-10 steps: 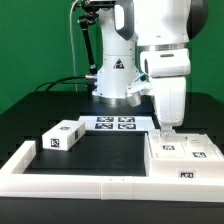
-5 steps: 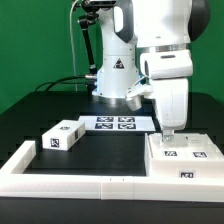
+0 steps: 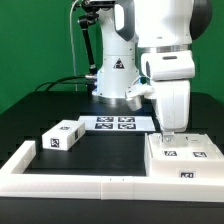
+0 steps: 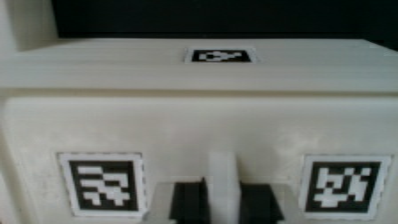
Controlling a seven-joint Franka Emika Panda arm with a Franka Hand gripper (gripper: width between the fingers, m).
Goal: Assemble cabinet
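Observation:
My gripper is ready to release the tagged panel, because the panel lies within the sides of the cabinet box.
The cabinet is a large white box with square tags, lying at the exterior view's right inside the border corner. My gripper points straight down onto its back top edge. In the wrist view the cabinet fills the frame, with one tag on its far face and two on the near one. My gripper has its two dark fingers close together on either side of a thin white rib of the cabinet. They appear closed on that rib.
A small white tagged block lies at the exterior view's left. The marker board lies flat by the robot base. A long low white border rail runs along the front and left sides.
The gripper has shifted very slightly toward the exterior view's right, staying on the cabinet. The cabinet and the small block have not visibly moved.

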